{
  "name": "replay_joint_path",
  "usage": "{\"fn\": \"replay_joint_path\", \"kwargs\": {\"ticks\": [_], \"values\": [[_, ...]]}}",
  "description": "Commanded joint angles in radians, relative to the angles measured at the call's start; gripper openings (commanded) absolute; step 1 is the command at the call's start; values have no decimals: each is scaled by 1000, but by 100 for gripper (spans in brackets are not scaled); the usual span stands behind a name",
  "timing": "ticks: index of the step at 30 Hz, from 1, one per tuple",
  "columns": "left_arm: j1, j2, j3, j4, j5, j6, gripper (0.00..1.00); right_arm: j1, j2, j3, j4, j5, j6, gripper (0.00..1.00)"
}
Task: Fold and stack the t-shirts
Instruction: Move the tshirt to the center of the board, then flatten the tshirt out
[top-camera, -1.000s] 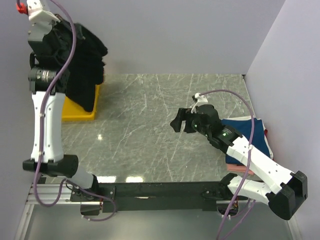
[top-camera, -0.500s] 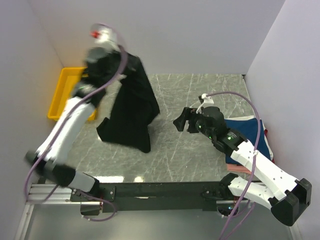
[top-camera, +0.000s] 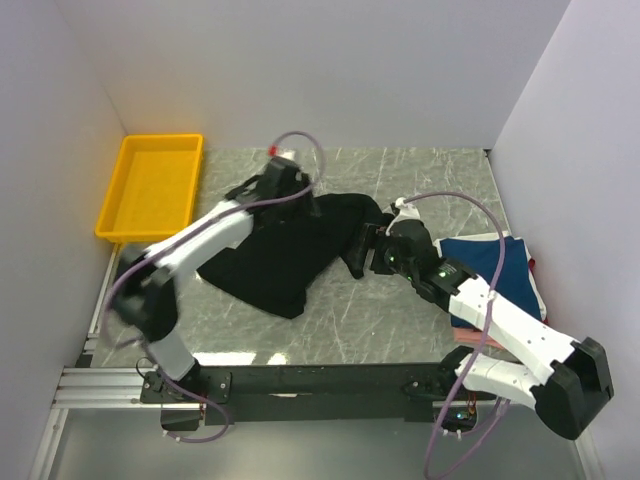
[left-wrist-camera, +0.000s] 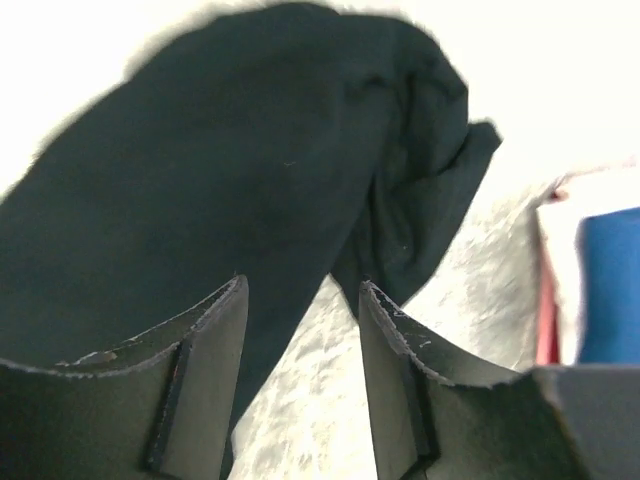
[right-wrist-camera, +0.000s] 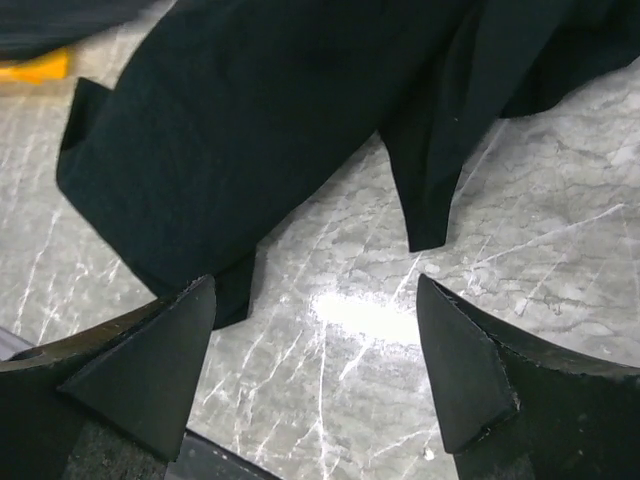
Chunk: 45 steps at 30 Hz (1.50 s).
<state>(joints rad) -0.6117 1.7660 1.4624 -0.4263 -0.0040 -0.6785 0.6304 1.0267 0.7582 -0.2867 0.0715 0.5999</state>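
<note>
My right gripper grabs the black t-shirt (top-camera: 280, 255) by its sleeve-tip edge (top-camera: 356, 270) next, so both grippers spread it flat for folding.
The large black t-shirt (top-camera: 280, 255) lies crumpled on the marble table at centre, also filling the left wrist view (left-wrist-camera: 250, 150) and the right wrist view (right-wrist-camera: 280, 120). My left gripper (top-camera: 310, 205) (left-wrist-camera: 302, 285) hovers over the shirt's far edge, open, with black cloth and bare table between its fingers. My right gripper (top-camera: 358, 250) (right-wrist-camera: 315, 285) is open just off the shirt's right edge, and a sleeve tip hangs ahead of it. Folded t-shirts are stacked at the right, navy blue (top-camera: 500, 270) (left-wrist-camera: 610, 280) on top, with white and pink edges below.
A yellow tray (top-camera: 150, 190) sits empty at the back left. White walls close in the back and both sides. A black rail (top-camera: 320, 380) runs along the near edge between the arm bases.
My left arm swung down from high at the back left, carrying the black t-shirt to the table's centre, then opened and let it go. The right gripper barely moved.
</note>
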Motion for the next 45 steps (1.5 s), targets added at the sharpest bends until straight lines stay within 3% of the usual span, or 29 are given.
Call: {"fn": "replay_joint_path", "kwargs": {"ticks": [1, 3, 8, 14, 22, 24, 32, 37, 39, 42, 45], "values": [[15, -285, -173, 41, -204, -101, 53, -8, 47, -16, 64, 42, 26, 86], [15, -413, -261, 32, -264, -137, 51, -18, 82, -23, 81, 66, 32, 86], [1, -633, -534, 6, -242, -181, 45, -72, 188, -25, 141, 36, 38, 81], [-71, -757, -767, 34, -173, -248, 42, -109, 348, -7, 216, 7, 44, 73], [-264, -720, -884, 69, -201, -386, 48, -110, 527, 43, 285, -4, 77, 66], [-286, -702, -899, 84, -214, -409, 55, -110, 539, 56, 284, -4, 78, 65], [-315, -583, -898, 182, -246, -398, 61, -112, 581, 99, 285, 11, 80, 57], [-322, -472, -858, 225, -243, -375, 59, -113, 593, 116, 285, -10, 80, 34], [-329, -439, -834, 206, -260, -374, 57, -115, 582, 121, 281, -10, 80, 21], [-330, -398, -810, 189, -298, -368, 46, -127, 560, 122, 267, -15, 77, 8], [-330, -378, -769, 129, -335, -362, 20, -149, 521, 133, 233, -36, 71, 0]]}}
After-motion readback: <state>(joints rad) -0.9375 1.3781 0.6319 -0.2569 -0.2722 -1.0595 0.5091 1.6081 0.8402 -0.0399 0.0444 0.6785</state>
